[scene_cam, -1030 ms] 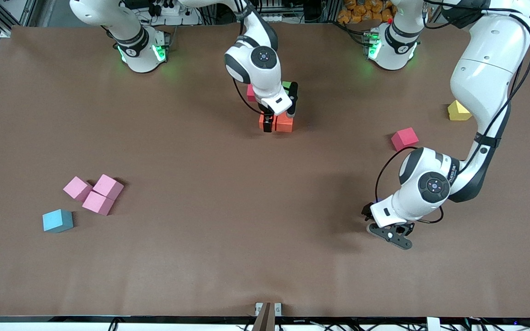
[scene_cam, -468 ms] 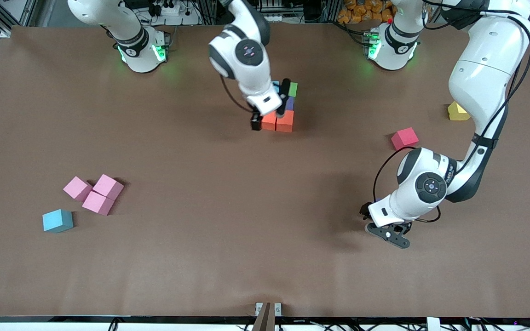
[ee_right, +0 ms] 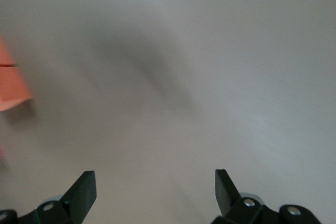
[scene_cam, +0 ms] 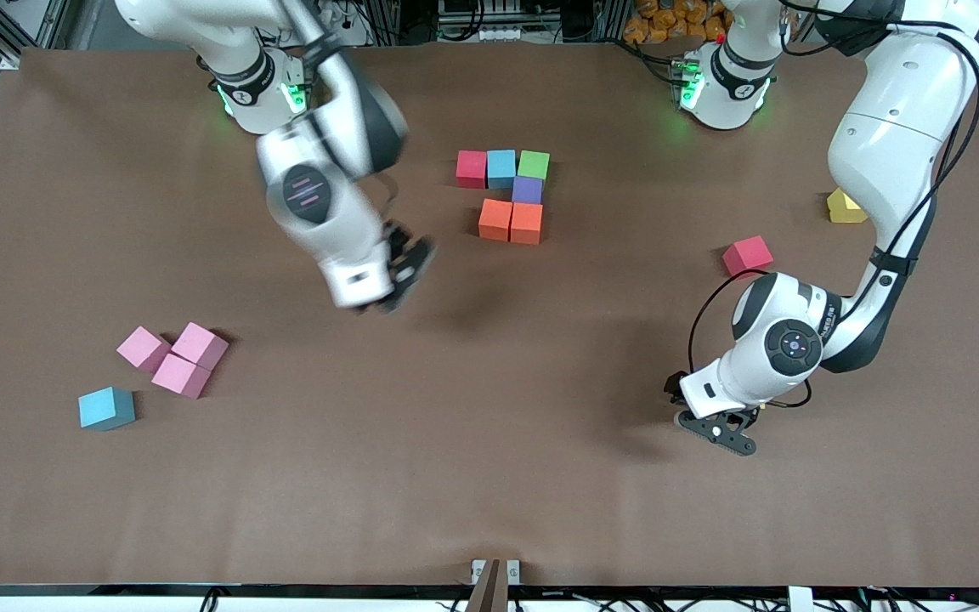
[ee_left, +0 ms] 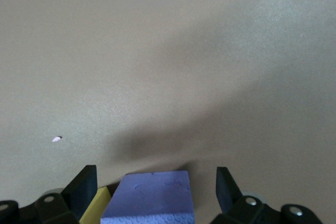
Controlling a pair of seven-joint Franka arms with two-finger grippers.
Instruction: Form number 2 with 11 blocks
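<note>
The fingers of the left gripper are just to one side of the purple block, so they would miss the block if they closed now. The left gripper needs to go about 3 cm across, toward the block, and about 1 cm lower first and then close on the block.
Six blocks sit together mid-table: red (scene_cam: 471, 168), light blue (scene_cam: 500, 167) and green (scene_cam: 533, 164) in a row, purple (scene_cam: 527, 189) under the green, and two orange (scene_cam: 510, 221) (ee_right: 10, 82) nearer the camera. My right gripper (scene_cam: 400, 268) (ee_right: 155, 179) hangs open and empty over bare table beside them. My left gripper (scene_cam: 715, 429) (ee_left: 156, 174) is low and open. A purple block (ee_left: 149, 198) sits between its open fingers but is not yet gripped, and a yellow block (ee_left: 97, 203) lies beside the purple one. Both are hidden in the front view.
Three pink blocks (scene_cam: 173, 357) and a light blue block (scene_cam: 106, 408) lie toward the right arm's end. A red block (scene_cam: 747, 256) and a yellow block (scene_cam: 846, 205) lie toward the left arm's end, close to the left arm's elbow.
My right gripper left the orange blocks and swung toward the right arm's end. The orange block it straddled stays in place. The left gripper has hardly moved.
</note>
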